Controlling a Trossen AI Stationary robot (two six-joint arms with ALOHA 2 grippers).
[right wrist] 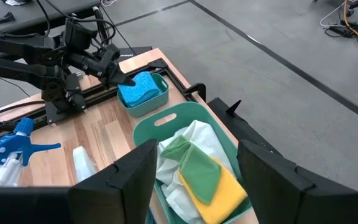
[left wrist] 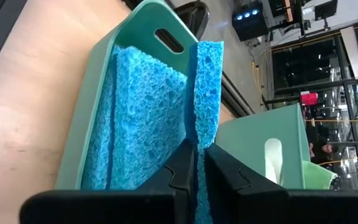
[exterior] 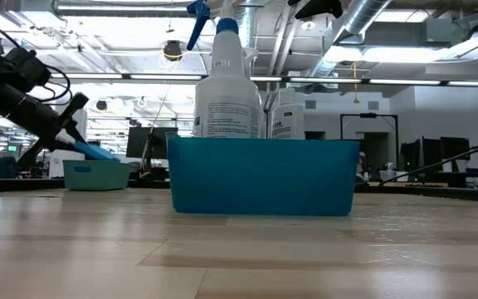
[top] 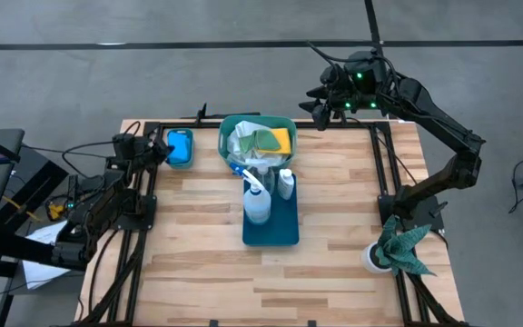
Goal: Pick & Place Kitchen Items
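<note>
The blue sponge is lined up inside the small tray's opening [left wrist: 176,62] next to the other sponges, so my left gripper should open now.
A small teal tray [top: 180,147] at the table's far left holds blue sponges [left wrist: 142,118]. My left gripper [left wrist: 199,165] reaches in from the left, nearly shut on one blue sponge [left wrist: 207,81] that stands on edge beside the others. The left gripper [exterior: 77,141] slants down toward the tray [exterior: 98,174]. My right gripper [right wrist: 197,149] hangs open and empty, high over the far edge near the green basket [right wrist: 148,127]. That basket holds white, green and yellow cloths [right wrist: 197,168]. A spray bottle [top: 256,202] and small bottles [top: 285,182] stand in a blue tray [top: 271,234]. My left gripper pinches the blue sponge's near edge [left wrist: 199,140] between its two fingers [left wrist: 179,171], squeezing it thin there. The fingers come slanting down from the table's left side. The sponge stands on edge over the small tray, against the other sponges. Whether it rests on the tray, I cannot tell.
A green plant in a white pot sits by the right arm's base. Black frame rails [top: 384,163] run along the table's left, right and far edges. Bare wood [top: 198,272] lies across the near half.
</note>
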